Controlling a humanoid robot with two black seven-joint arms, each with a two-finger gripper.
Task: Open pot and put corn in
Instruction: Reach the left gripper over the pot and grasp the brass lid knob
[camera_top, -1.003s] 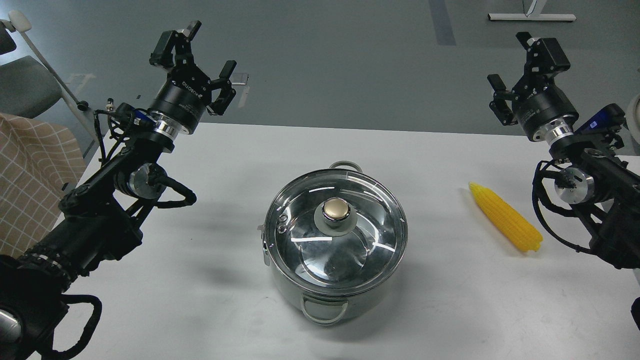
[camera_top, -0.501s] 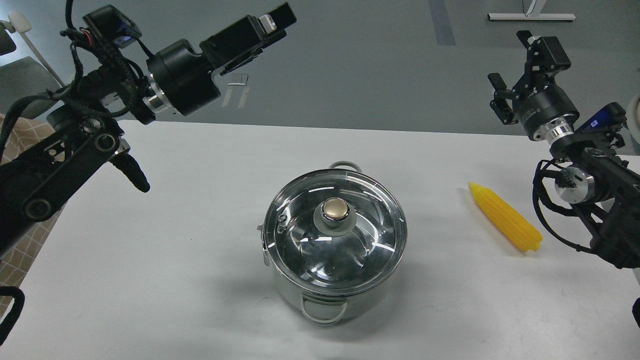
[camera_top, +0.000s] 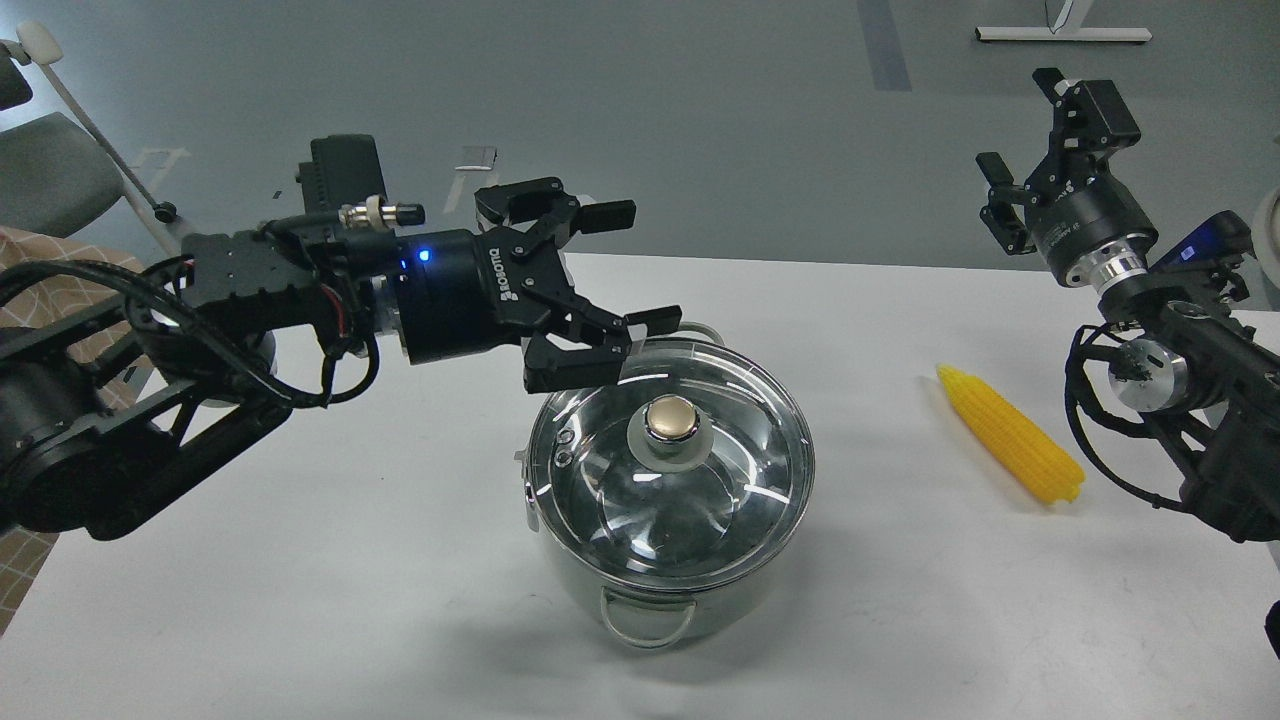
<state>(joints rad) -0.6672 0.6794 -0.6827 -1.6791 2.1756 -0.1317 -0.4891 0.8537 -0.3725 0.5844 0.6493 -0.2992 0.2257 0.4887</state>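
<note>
I will grab the glass lid by the narrow gold knob (camera_top: 672, 419) with my left gripper next, because the lid spreads wide across the whole pot (camera_top: 655, 590).
The shiny steel pot (camera_top: 655, 590) stands in the middle of the white table, with a loop handle at the front and one at the back. The glass lid (camera_top: 700, 500) with its gold knob (camera_top: 671, 417) lies on it, closed. The yellow corn (camera_top: 1012, 433) lies on the table to the right of the pot. My left gripper (camera_top: 635, 265) is open and empty, pointing right, above the pot's far left rim and apart from the knob. My right gripper (camera_top: 1020, 130) is open and empty, raised at the far right behind the corn.
A grey chair (camera_top: 45, 175) and a checked cloth (camera_top: 25, 260) are at the left beyond the table edge. The table's far edge (camera_top: 800, 262) runs behind the pot, with grey floor beyond.
My left arm has swung to the right, from the far left to above the pot's far left rim, with its gripper now seen open. The right arm has hardly moved.
</note>
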